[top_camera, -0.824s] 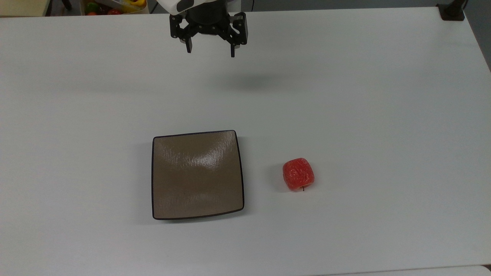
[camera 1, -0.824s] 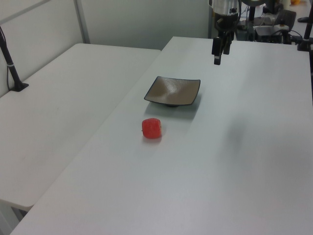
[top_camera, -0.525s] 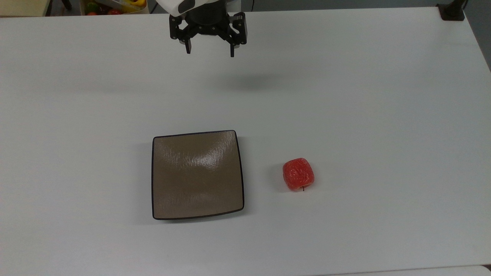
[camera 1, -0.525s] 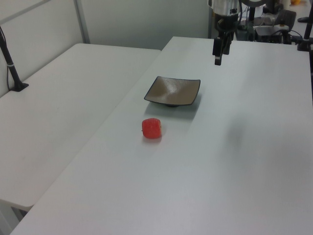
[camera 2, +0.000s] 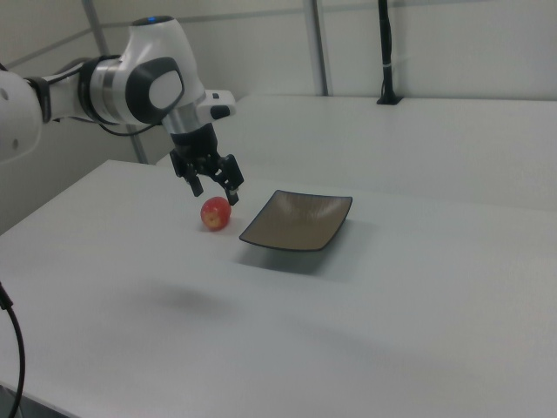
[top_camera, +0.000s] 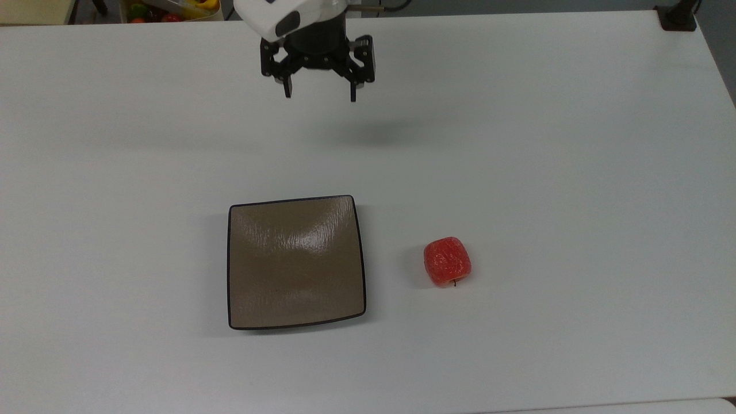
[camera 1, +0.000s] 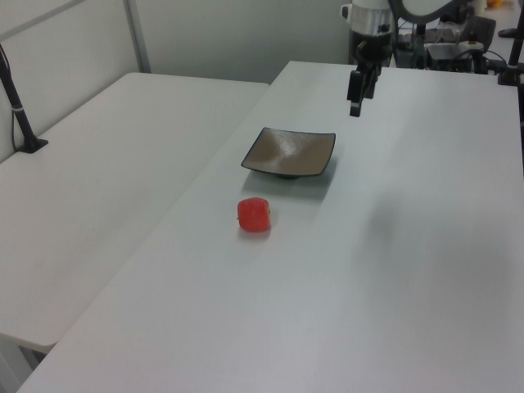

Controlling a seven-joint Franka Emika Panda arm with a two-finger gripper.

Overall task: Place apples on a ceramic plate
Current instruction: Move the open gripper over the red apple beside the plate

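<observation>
The red-orange apple should go on the ceramic plate (camera 1: 288, 151), so my gripper next needs to grab the apple by its rounded body (camera 1: 254, 214).
A small red-orange apple (top_camera: 447, 261) lies on the white table, apart from the plate, to its right in the top view; it also appears as the apple (camera 1: 255, 214) and the apple (camera 2: 215, 213). The square brown plate (top_camera: 296, 261) with a thin black rim is bare, seen too as the plate (camera 1: 290, 152) and the plate (camera 2: 298, 220). My gripper (top_camera: 320, 94) hangs open and holds nothing, high above the table toward the top view's upper edge, well away from both. It shows as the gripper (camera 1: 354, 107) and the gripper (camera 2: 216, 192).
A box of coloured fruit (top_camera: 167, 9) sits beyond the table's far edge at the top view's upper left. A black stand base (top_camera: 677, 16) stands at the upper right corner. A second white table (camera 1: 106, 164) adjoins on the left view's left.
The gripper has shifted slightly down and right in the top view, toward the table's middle, staying open. Apple and plate have not moved.
</observation>
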